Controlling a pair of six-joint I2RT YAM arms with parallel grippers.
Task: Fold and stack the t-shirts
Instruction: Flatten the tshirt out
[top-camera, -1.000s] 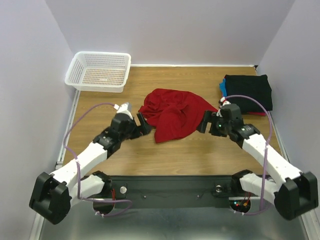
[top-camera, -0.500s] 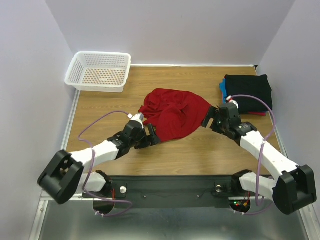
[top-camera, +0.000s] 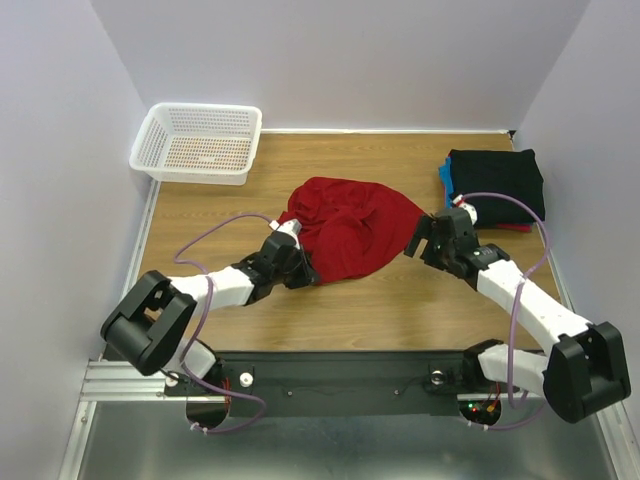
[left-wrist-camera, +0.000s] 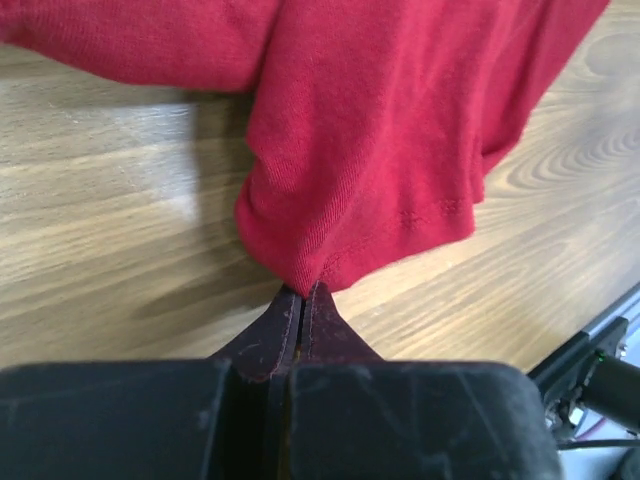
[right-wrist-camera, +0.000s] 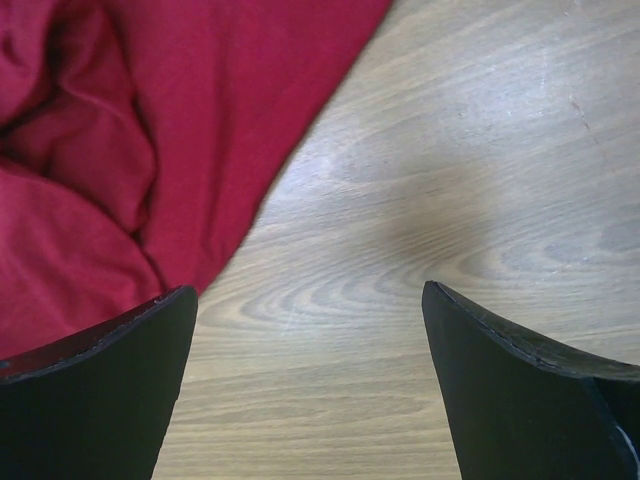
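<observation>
My right gripper grabs the red t-shirt (top-camera: 350, 225) by its outer edge next, opposite the corner my left gripper holds, to spread the t-shirt for folding.
A bright red t-shirt (top-camera: 350, 225) lies crumpled in the middle of the wooden table. My left gripper (top-camera: 303, 271) is at its near-left corner and is shut on a pinch of the red cloth (left-wrist-camera: 350, 150), which comes out from between the closed fingertips (left-wrist-camera: 325, 325). My right gripper (top-camera: 417, 240) stands open at the shirt's right edge, with bare wood between its fingers (right-wrist-camera: 120, 370) and red cloth (right-wrist-camera: 110, 170) just to the left. At the back right sits a stack of folded t-shirts (top-camera: 497, 182), black on top with blue and pink-red edges showing.
A white lattice basket (top-camera: 199, 142) stands at the back left corner. Grey walls close the table on three sides. The metal rail with both arm bases (top-camera: 340, 380) runs along the near edge.
My left arm swung in to the red shirt's near-left corner and its jaws closed on the cloth. The right gripper shifted slightly toward the shirt's right edge and stayed open.
</observation>
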